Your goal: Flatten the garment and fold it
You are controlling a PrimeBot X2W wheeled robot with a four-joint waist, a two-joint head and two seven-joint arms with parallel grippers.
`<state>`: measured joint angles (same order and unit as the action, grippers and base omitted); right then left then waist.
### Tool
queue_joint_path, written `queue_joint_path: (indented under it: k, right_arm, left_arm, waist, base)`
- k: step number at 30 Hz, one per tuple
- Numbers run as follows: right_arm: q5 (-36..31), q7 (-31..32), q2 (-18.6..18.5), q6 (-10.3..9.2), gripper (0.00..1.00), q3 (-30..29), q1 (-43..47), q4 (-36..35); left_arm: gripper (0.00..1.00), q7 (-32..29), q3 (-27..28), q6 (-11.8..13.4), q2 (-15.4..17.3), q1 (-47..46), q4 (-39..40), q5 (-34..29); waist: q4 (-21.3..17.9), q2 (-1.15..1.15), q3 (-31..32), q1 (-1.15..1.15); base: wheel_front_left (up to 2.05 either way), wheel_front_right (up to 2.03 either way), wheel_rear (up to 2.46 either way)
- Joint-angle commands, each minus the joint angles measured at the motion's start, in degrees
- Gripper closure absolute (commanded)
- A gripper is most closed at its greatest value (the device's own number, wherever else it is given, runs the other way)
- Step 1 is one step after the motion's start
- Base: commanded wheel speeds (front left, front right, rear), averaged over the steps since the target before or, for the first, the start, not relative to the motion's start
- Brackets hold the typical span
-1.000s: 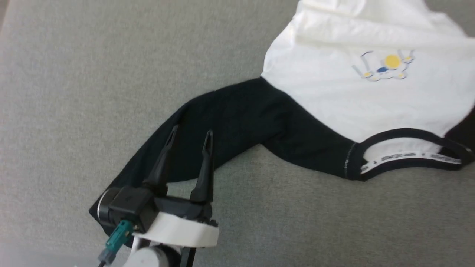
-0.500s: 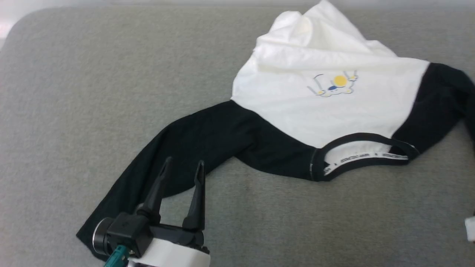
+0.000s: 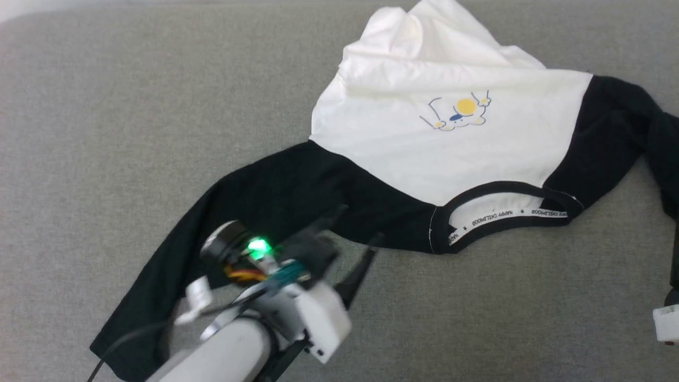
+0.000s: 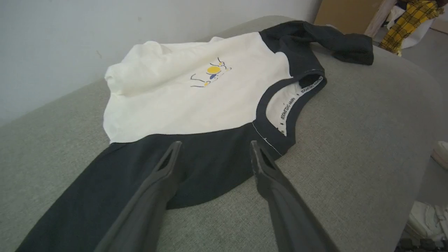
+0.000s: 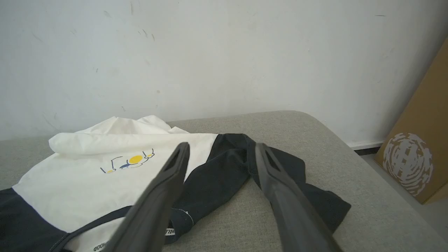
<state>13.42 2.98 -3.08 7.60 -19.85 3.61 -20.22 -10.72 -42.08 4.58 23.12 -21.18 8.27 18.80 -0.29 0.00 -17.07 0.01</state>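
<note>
Next, my left gripper grabs the black sleeve by its free edge near the collar (image 3: 394, 247) (image 4: 237, 184), since the sleeve lies flat and slack on the cushion.
The garment (image 3: 424, 154) lies front up on the grey cushion, white body rumpled at the far hem, collar (image 3: 504, 218) facing me. One black sleeve (image 3: 175, 276) stretches to the lower left; the other (image 3: 620, 132) is bunched at the right edge. My left gripper (image 3: 359, 224) is open, fingers pointing up-right over the sleeve's shoulder end, just short of the collar. In the left wrist view the left gripper (image 4: 215, 144) hovers above black cloth (image 4: 210, 168), holding nothing. My right gripper (image 5: 222, 147) is open and empty above the bunched sleeve (image 5: 224, 175).
The grey cushion (image 3: 106, 106) rounds off at its far and right edges. A white wall (image 5: 210, 52) stands behind it. A cardboard box (image 5: 420, 154) stands on the floor to the right, with yellow plaid cloth (image 4: 409, 21) and pale things (image 4: 427, 217) there too.
The head camera has shifted, bringing more of the shirt into view. My left gripper has swung from pointing up the view to pointing up-right toward the collar, still open. Part of my right arm now shows.
</note>
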Motion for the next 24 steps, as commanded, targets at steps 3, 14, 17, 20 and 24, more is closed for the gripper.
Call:
queue_joint_path:
  k: [3, 14, 17, 20, 24]
  right_arm:
    - [0.92, -0.15, 0.19, -0.11, 0.0, 0.72, -0.98, 0.43]
    - [1.91, -0.38, 0.2, -0.11, 0.0, 2.46, -3.12, 0.66]
    - [2.04, -0.42, 0.2, -0.11, 0.0, 2.6, -3.38, 0.7]
    - [2.05, -0.51, 0.2, -0.11, 0.0, 2.82, -3.68, 0.86]
    - [2.04, -0.33, 0.2, -0.11, 0.0, 2.95, -4.03, 1.18]
  left_arm:
    - [0.0, -6.26, -3.73, -3.83, -1.05, -4.39, -3.53, -0.38]
    - [0.0, -11.8, -7.17, -6.0, -2.5, -11.76, -14.12, -4.07]
    - [0.0, -13.33, -7.6, -6.48, -2.91, -12.37, -16.57, -3.73]
    - [0.0, -15.19, -7.95, -7.18, -3.78, -12.81, -19.66, -2.47]
    - [1.0, -14.9, -7.33, -7.47, -5.2, -12.45, -20.91, -0.03]
  waist:
    - [0.08, 0.0, -2.6, -0.01]
    - [-1.63, 0.0, -8.59, -0.01]
    - [-1.9, 0.0, -9.21, -0.01]
    - [-2.21, 0.0, -9.57, -0.01]
    - [-2.41, 0.0, -9.12, -0.01]
  base:
    - [0.0, 0.0, 0.0]
    - [0.0, 0.0, 0.0]
    - [0.0, 0.0, 0.0]
    - [0.0, 0.0, 0.0]
    - [0.0, 0.0, 0.0]
